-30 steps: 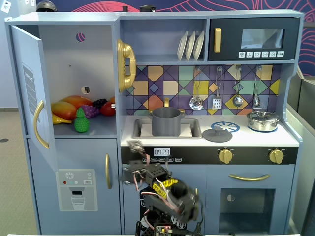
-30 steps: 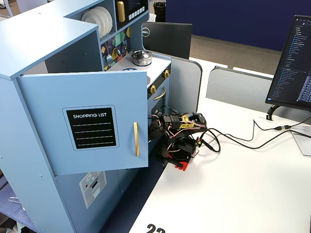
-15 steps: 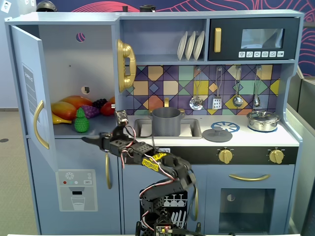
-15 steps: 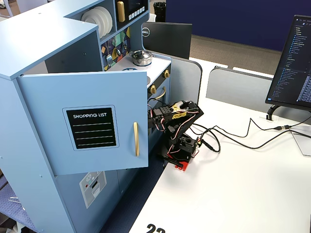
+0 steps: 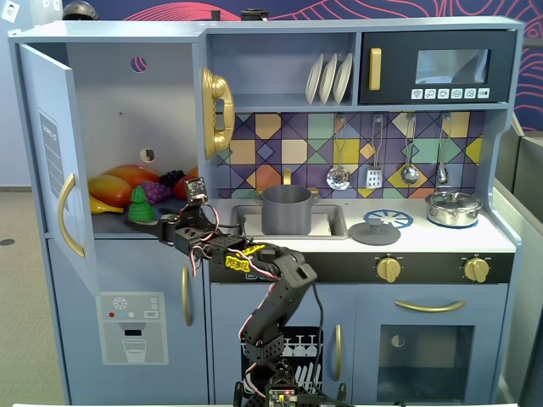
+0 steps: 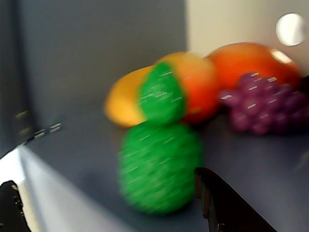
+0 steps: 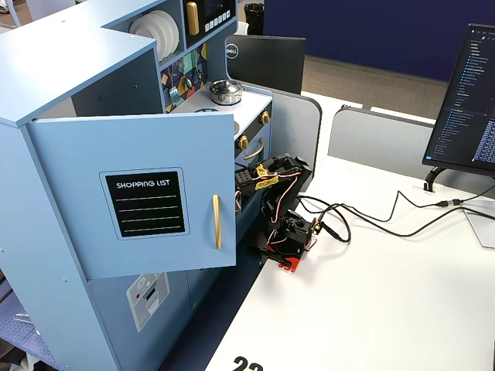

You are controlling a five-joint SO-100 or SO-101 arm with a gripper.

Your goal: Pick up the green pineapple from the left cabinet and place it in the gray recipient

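Observation:
The green pineapple needs to go into the gray recipient (image 5: pixel 286 209). I should grip the pineapple by its textured body (image 5: pixel 141 212) next with my gripper to place it there.
The green pineapple (image 5: pixel 140 205) stands upright at the front of the left cabinet's (image 5: pixel 127 110) shelf, before a pile of toy fruit. In the wrist view the pineapple (image 6: pixel 159 166) is blurred and close, just ahead of the jaws. My gripper (image 5: pixel 166 226) is at the shelf's front edge, just right of the pineapple, open and empty (image 6: pixel 116 212). One finger (image 6: pixel 227 208) is beside the fruit's lower right, and the other (image 6: pixel 9 208) is far left. The gray recipient (image 5: pixel 286 209) sits in the sink. The cabinet door (image 7: pixel 139 193) hides the gripper in a fixed view.
Orange-yellow fruits (image 5: pixel 119 182) and purple grapes (image 5: pixel 155 192) lie behind the pineapple. The open cabinet door (image 5: pixel 51 161) hangs at the left. A gold phone (image 5: pixel 216 110) hangs on the cabinet's right wall. A gray lid (image 5: pixel 374 232) and a shiny lidded pot (image 5: pixel 453 208) stand on the counter.

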